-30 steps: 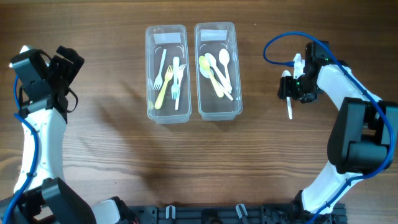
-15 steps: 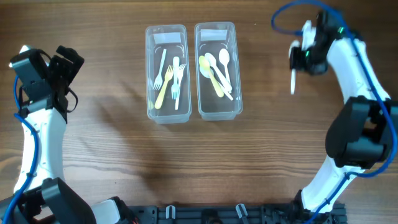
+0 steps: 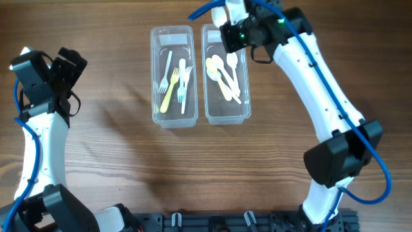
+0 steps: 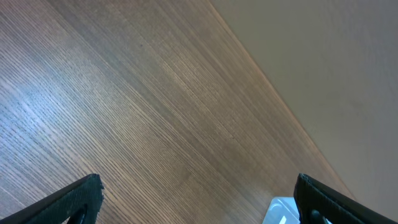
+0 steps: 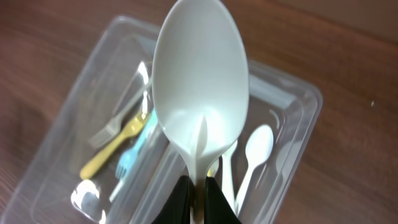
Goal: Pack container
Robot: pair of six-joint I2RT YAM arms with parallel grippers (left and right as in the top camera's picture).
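Note:
My right gripper should lower the spoon inside before it lets go, because the white spoon's bowl reaches past the spoon container's back rim.
Two clear containers stand side by side at the table's middle. The left container [image 3: 154,96] holds several forks [image 3: 175,80]; the right container [image 3: 246,96] holds several spoons [image 3: 225,74]. My right gripper [image 3: 230,32] hovers over the far end of the right container, shut on the handle of a white spoon [image 5: 200,81]. In the right wrist view its bowl stands above both containers [image 5: 311,106], with my right gripper [image 5: 199,186] pinched on the handle. My left gripper [image 3: 64,64] is raised at the far left, open and empty [image 4: 199,184].
Bare wooden table surrounds the containers. A corner of a clear container [image 4: 280,211] shows at the bottom of the left wrist view. A yellow fork [image 5: 115,146] and a blue fork [image 5: 127,160] lie in the left container.
My right gripper closed on the white spoon at the table's right side, lifted it and swung up and left to above the right container. The left arm has not moved.

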